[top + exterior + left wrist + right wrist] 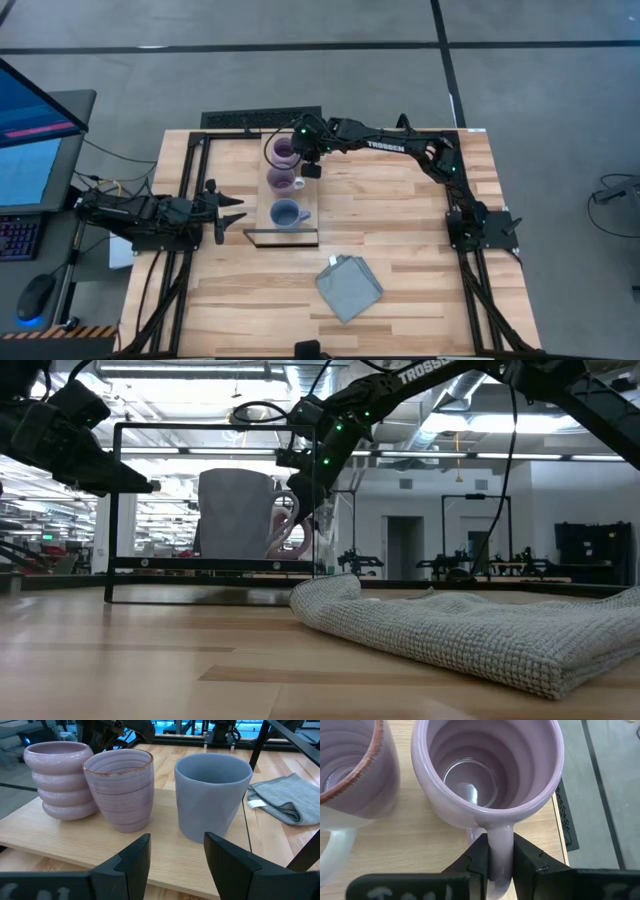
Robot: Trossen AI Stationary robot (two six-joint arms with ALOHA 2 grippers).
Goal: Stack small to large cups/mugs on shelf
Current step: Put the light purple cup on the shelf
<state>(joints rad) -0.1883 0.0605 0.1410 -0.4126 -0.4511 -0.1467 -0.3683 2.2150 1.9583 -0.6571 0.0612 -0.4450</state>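
Observation:
The ridged lilac mug [487, 770] has its base on the light-wood shelf [420, 845] and would stand, so my right gripper lets go of the mug next.
Three mugs stand in a row on the light-wood shelf [305, 205]. A ridged lilac mug [285, 151] is at the far end, a striped lilac mug [284, 181] is in the middle, and a dusty blue mug [287, 214] is nearest. The left wrist view shows the ridged mug [62, 777], the striped mug [120, 787] and the blue mug [212, 795] resting on their bases. My right gripper [308, 160] is at the right side of the ridged mug, shut on its handle. My left gripper [232, 213] waits open, left of the shelf. My right gripper [498, 862] pinches the ridged lilac mug's handle [500, 845] between its two fingers. It comes from the table's right side, slanting down. The mug stands upright, and in the left wrist view its base appears to rest on the shelf.
A folded grey cloth [349, 288] lies on the tabletop near the front, right of the shelf. A thin black frame [115, 510] stands across the near end of the shelf. A dark mat [262, 120] lies at the table's far edge. Bare tabletop lies to the right.

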